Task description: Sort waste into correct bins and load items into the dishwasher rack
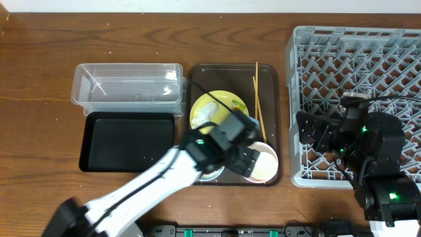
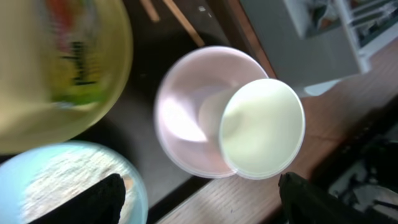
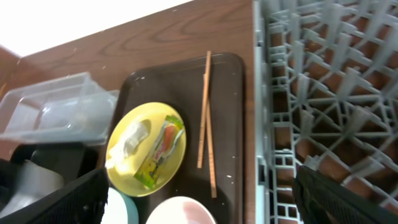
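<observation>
Next, my right gripper reaches the white cup [image 1: 264, 168] and grips its outer sides near one end, leaving the cup's other end free for dishwasher-rack [image 1: 355, 72] loading.
The yellow plate [image 1: 220, 104] lies on the brown serving tray and carries the snack wrapper [image 3: 159, 151] and the white paper scrap [image 3: 130, 137]. Two chopsticks [image 3: 205, 124] lie beside it. My left gripper [image 2: 199, 205] is open and empty, hovering over the white-pink bowl [image 2: 186, 112], in which the white cup [image 2: 262, 127] stands upright. The light blue bowl [image 2: 56, 180] holds rice scraps, by the left finger. My right gripper [image 3: 205, 208] is open and empty at the left edge of the grey dishwasher rack [image 1: 358, 72]. The clear tub [image 1: 128, 82] and black tray [image 1: 128, 141] sit at left.
The dark brown serving tray [image 1: 270, 85] stands between the bins and the rack, holding all the dishes. My left arm [image 1: 151, 181] reaches in from the front over the light blue bowl. My right arm [image 1: 375, 151] sits over the rack's front left part.
</observation>
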You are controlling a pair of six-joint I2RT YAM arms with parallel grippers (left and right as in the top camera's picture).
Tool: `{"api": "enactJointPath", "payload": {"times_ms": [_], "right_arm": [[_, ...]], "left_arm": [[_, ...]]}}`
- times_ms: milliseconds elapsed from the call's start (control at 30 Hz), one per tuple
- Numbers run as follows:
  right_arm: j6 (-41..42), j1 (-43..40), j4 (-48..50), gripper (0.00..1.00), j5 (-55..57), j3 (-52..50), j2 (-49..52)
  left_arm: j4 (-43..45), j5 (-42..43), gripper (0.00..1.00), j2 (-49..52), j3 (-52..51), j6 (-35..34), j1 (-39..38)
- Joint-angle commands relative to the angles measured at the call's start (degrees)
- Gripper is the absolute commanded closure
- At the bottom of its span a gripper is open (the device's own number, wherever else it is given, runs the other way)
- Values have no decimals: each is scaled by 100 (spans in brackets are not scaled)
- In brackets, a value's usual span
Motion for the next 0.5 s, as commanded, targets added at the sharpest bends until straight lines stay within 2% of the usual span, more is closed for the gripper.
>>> {"api": "enactJointPath", "payload": {"times_ms": [0,67,167,233,300,367,433,467], "right_arm": [[216,-52,-22,7,223,103,-7],[214,-52,-28,7,223,103,-7],[214,-52,-50,7,221,103,-7],[216,-52,-74,6,219,103,-7],[214,-52,-85,5,219,103,-7],[214,-50,-94,3,205,103,-7],[133,-52,-92,1,63,103,-9],[24,-50,-90,1,-50,103,-9]], "left_arm": [[195,-321,21,472,52,-188,-286],[345,-328,26,728,52,-197,-424],[461,-350,41,984,55,-197,-496],[470,-348,62,1019,55,-199,-481],[468,-350,75,898,70,-197,-450],[468,-348,81,667,92,-197,-365],[417,-315,93,341,109,-245,-195],[400,-201,94,155,111,-264,-70]]}}
